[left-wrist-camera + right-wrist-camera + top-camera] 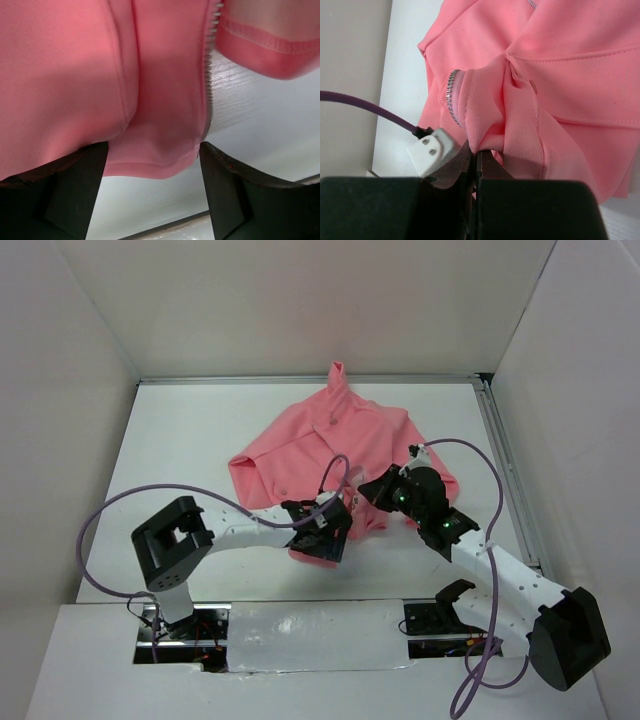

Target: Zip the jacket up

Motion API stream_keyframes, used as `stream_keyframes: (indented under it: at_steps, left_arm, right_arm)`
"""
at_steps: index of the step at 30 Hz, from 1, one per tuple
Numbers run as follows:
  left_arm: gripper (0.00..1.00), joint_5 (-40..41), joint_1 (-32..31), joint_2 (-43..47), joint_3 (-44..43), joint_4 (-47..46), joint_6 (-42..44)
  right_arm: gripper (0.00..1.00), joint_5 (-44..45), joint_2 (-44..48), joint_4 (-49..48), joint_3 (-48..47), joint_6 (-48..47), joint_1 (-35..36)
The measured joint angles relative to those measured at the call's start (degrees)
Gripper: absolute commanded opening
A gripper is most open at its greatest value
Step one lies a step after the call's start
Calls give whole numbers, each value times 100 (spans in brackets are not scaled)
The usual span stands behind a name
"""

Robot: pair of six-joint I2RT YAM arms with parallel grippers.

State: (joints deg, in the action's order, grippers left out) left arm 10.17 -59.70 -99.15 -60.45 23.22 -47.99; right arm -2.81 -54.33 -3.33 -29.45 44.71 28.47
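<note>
The jacket would stay lying if I lifted my left gripper now. My fingertips are wide apart beside the hem and zipper teeth (208, 80).
The salmon-pink jacket (330, 445) lies crumpled on the white table, hood toward the back wall. My left gripper (325, 532) is at its near hem. In the left wrist view this gripper (152, 167) is open, its dark fingers (75, 192) wide apart, and the jacket's hem (150, 160) and a line of light zipper teeth (208, 80) hang loose between their tips. My right gripper (375, 490) is at the jacket's near right edge. In the right wrist view it (479, 152) is shut on a bunched fold of the jacket (560, 75), beside a short run of zipper teeth (452, 97).
White walls close in the table (200, 430) at the back and both sides, with a metal rail (505, 460) along the right. A purple cable (110, 510) loops from the left arm. The white wrist camera it plugs into sits just left of my right gripper's jaws.
</note>
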Motion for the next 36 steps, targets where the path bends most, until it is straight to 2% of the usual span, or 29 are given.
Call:
stream_keyframes:
  at_steps: [2, 6, 8, 10, 13, 14, 15, 22, 26, 33, 36]
  left_arm:
    - [82, 205, -103, -240, -286, 247, 2]
    - [58, 514, -212, -577, -667, 634, 44]
    - [56, 501, -212, -612, -717, 654, 98]
    - [48, 485, -208, -616, -717, 634, 125]
    - [21, 422, -212, -597, -660, 459, 232]
    - [7, 385, -210, -590, -640, 389, 278]
    - [0, 350, -210, -584, -627, 337, 293]
    - [0, 72, -186, -389, -391, -20, 614]
    - [0, -83, -190, 17, -133, -195, 761]
    - [0, -55, -20, 1853, 85, -750, 678]
    - [0, 378, 129, 2634, 114, -973, 409]
  right_arm:
    - [0, 0, 13, 0, 0, -22, 0]
    - [0, -35, 17, -2, 0, -33, 0]
    - [0, -42, 17, -2, 0, -48, 0]
    - [0, -42, 17, -2, 0, -57, 0]
    - [0, -39, 17, 0, 0, -70, 0]
    - [0, -42, 15, 0, 0, -72, 0]
    - [0, -42, 15, 0, 0, -74, 0]
    - [0, -50, 42, 50, 0, -133, -33]
    - [0, -192, 214, 127, 0, -177, -164]
    - [0, -938, 1025, 68, 310, -323, -525]
    - [0, -1261, 1421, -9, 387, -341, -651]
